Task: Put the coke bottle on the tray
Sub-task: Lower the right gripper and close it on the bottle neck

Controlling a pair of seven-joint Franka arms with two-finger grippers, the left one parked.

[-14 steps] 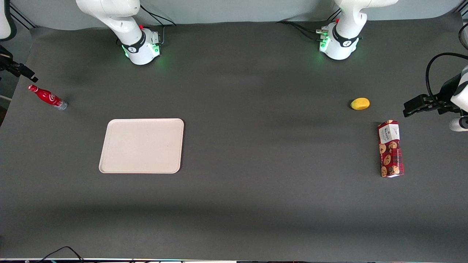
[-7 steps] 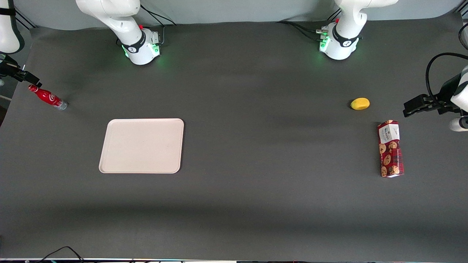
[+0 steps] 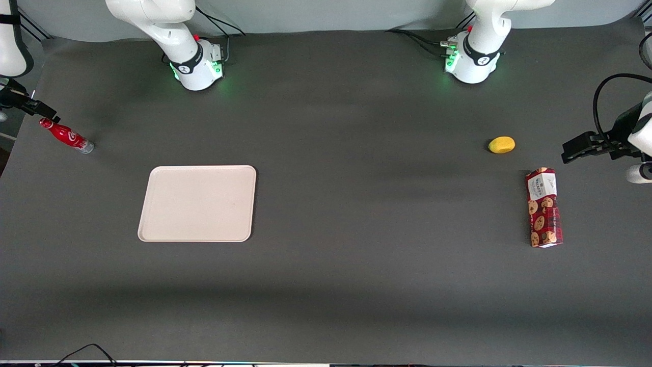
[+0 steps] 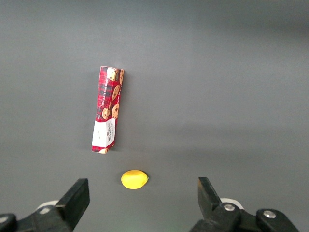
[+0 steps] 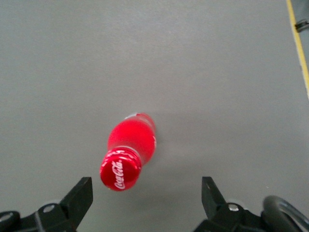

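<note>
I will grab the coke bottle by its red cap [image 3: 46,123] with my gripper next. That leaves the bottle's base free to meet the tray [image 3: 197,203].
The coke bottle [image 3: 67,136] stands upright near the table edge at the working arm's end, slim and red with a red cap and silvery base. In the right wrist view I look down on the coke bottle [image 5: 126,153], its cap close to one fingertip. My gripper [image 3: 39,108] hovers just above the bottle's cap, open and empty; the gripper [image 5: 145,200] shows both fingers spread wide. The tray [image 3: 197,203], pale cream with a low rim, lies flat on the table, nearer the front camera than the bottle and toward the table's middle.
A red cookie box [image 3: 544,207] and a yellow lemon [image 3: 501,145] lie toward the parked arm's end; both also show in the left wrist view, box [image 4: 107,109] and lemon [image 4: 134,179]. The table edge runs close beside the bottle.
My gripper has come in over the table edge and down toward the bottle's cap. The bottle and tray have not moved.
</note>
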